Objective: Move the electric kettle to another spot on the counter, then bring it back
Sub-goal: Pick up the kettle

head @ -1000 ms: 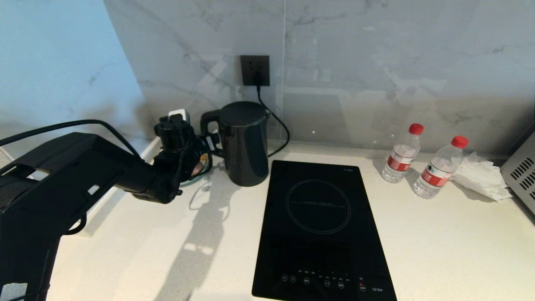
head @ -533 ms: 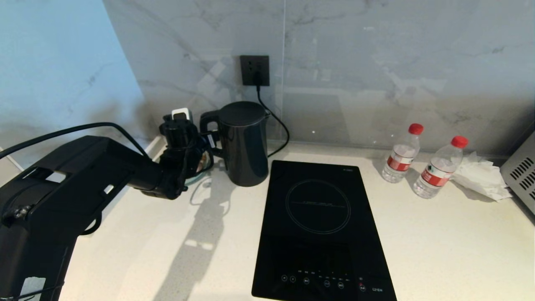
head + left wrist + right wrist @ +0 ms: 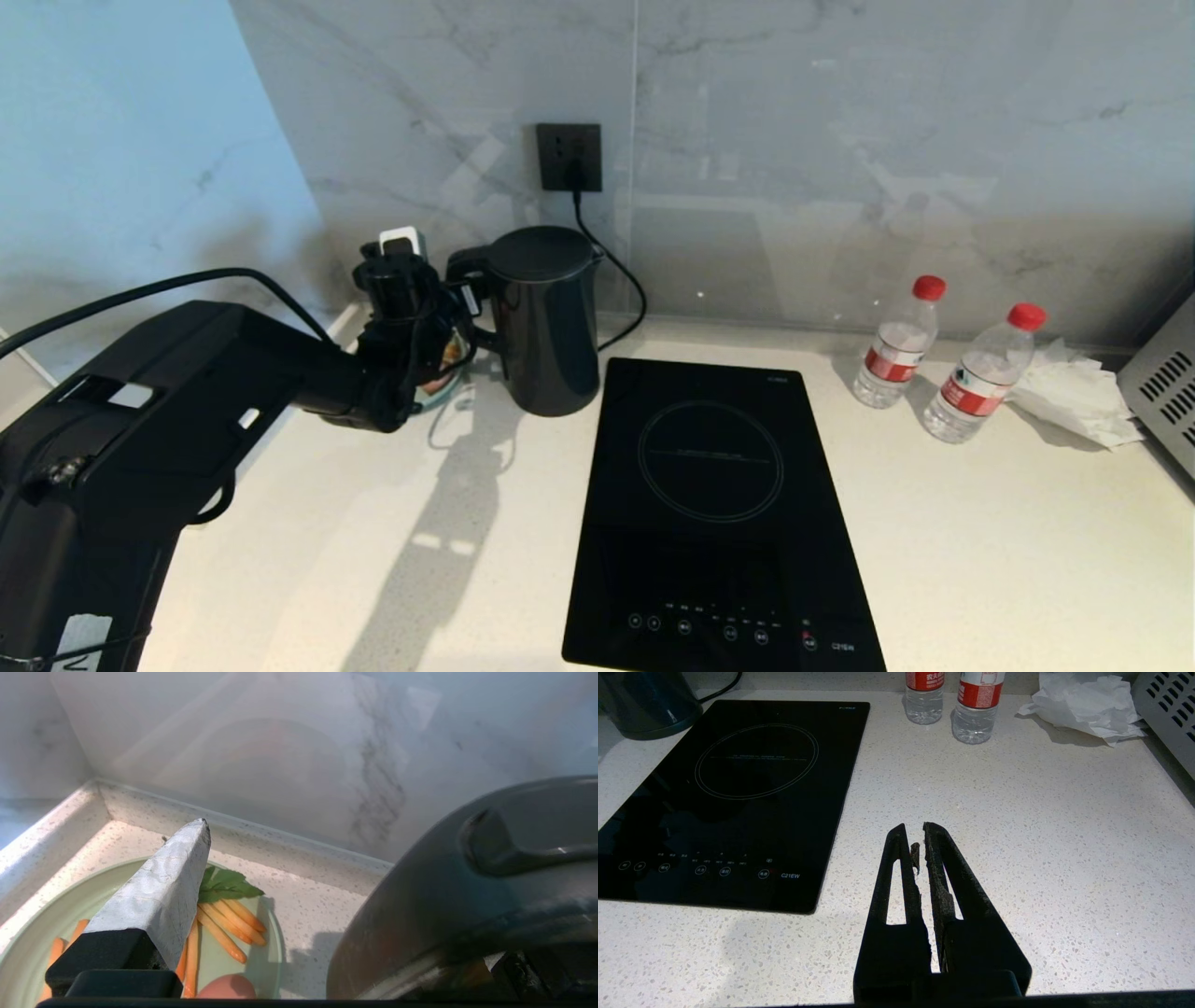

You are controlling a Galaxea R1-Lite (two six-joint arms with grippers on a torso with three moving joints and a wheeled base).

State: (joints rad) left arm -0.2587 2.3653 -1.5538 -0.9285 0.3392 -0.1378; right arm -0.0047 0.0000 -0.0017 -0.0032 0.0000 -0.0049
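My left gripper's fingers sit around the kettle handle, so it is now time to close.
The electric kettle, a tall glossy black jug, stands upright at the back of the counter, its loop handle turned to the left. My left gripper is right beside that handle, open. In the left wrist view one grey-taped finger shows over a green plate, and the dark kettle looms close on the other side, hiding the second finger. Nothing is pinched. My right gripper hangs shut and empty over bare counter beside the hob.
A green plate of carrot sticks lies left of the kettle, under my left gripper. The black hob is in the middle. Two water bottles, crumpled tissue and a grey vented appliance are at the right. A cord runs to the wall socket.
My left arm has reached further in toward the back wall, bringing the gripper closer to the kettle's handle. The kettle has not moved.
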